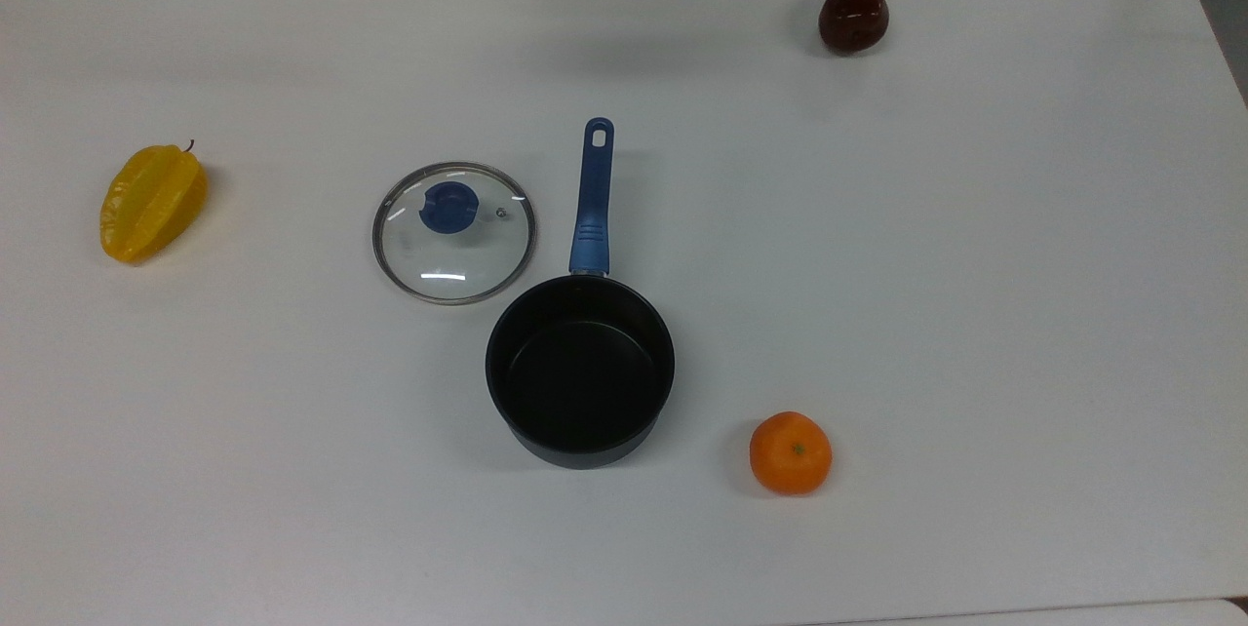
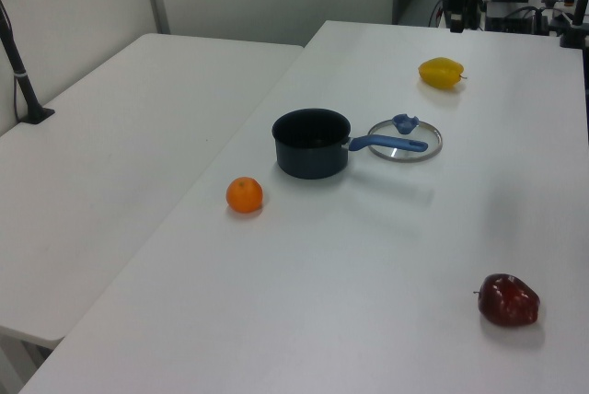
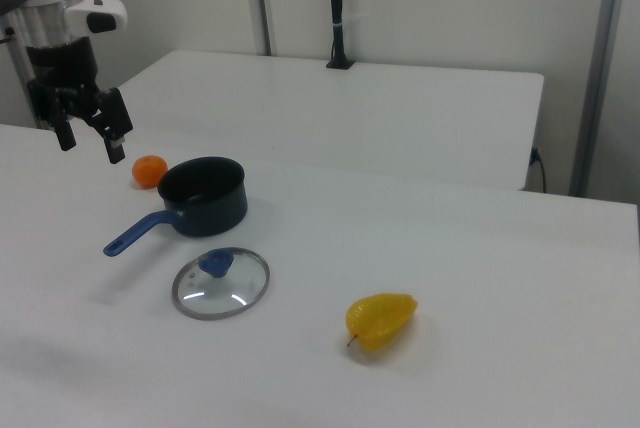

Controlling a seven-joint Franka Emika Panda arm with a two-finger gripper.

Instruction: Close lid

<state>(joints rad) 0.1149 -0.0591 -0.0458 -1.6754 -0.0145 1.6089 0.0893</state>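
Note:
The round glass lid can close the black saucepan (image 2: pixel 312 144) after my gripper grabs it by its blue knob (image 2: pixel 405 123), which comes next.
The round glass lid (image 1: pixel 454 232) with a metal rim and blue knob lies flat on the white table (image 1: pixel 975 314), beside the handle of the black saucepan (image 1: pixel 580 368). The saucepan stands open and empty, with its blue handle (image 1: pixel 592 202) pointing to the top view's top. In the right view the lid (image 3: pixel 221 283) lies in front of the pan (image 3: pixel 205 194). My left gripper (image 3: pixel 90 143) hangs open and empty high above the table, to the right view's left of the pan and well apart from the lid. The gripper of the other arm appears as a dark shape at the top of the left view.
A yellow starfruit (image 1: pixel 151 202) lies at the top view's left. An orange (image 1: pixel 790 452) sits near the pan at the lower right. A dark red apple (image 1: pixel 853 15) sits at the upper right. A second white table (image 2: pixel 138 127) adjoins in the left view.

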